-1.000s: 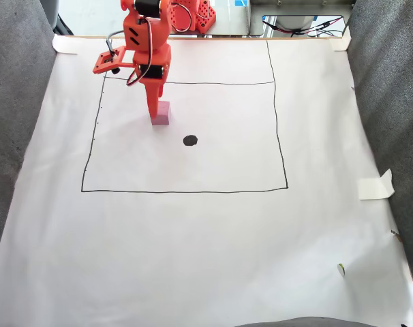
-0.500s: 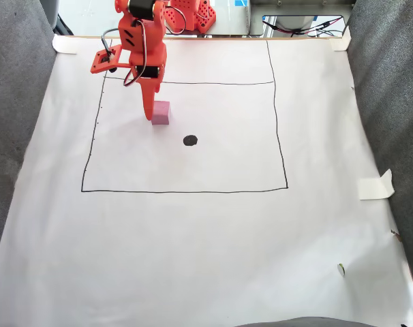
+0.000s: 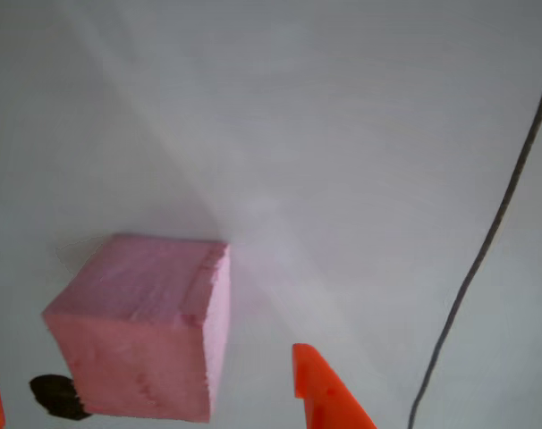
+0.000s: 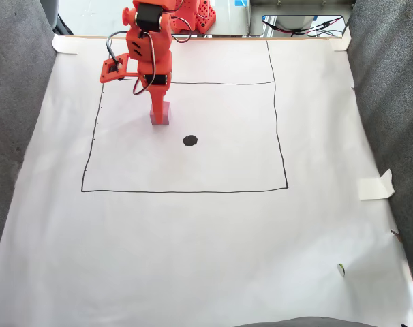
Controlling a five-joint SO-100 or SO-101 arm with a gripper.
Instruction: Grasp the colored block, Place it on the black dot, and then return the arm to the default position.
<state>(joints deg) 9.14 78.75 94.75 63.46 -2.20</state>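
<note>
I'll grab the pink block's opposite sides to place it on the black dot (image 3: 55,397).
The colored block (image 4: 161,118), a pink foam cube, rests on white paper at the upper left of a drawn square in the fixed view. The black dot (image 4: 190,140) lies apart from it, lower right. The orange arm (image 4: 146,58) reaches down from the back, and its gripper (image 4: 159,107) hangs right over the cube. In the other view the cube (image 3: 146,331) sits low and left between two orange fingertips (image 3: 323,393), with gaps on both sides. The gripper (image 3: 155,400) is open. The dot (image 3: 55,397) peeks out beside the cube's lower left corner.
A thin black pen line (image 4: 274,122) frames a square on the paper, also seen as a line (image 3: 486,241) in the other view. Grey fabric (image 4: 390,102) borders both sides. Tape (image 4: 375,185) holds the right edge. Cables and orange parts (image 4: 193,17) sit at the back.
The arm swung left off the cube half a second ago and has now come back right, so its gripper stands over the cube again. The cube and dot have not moved.
</note>
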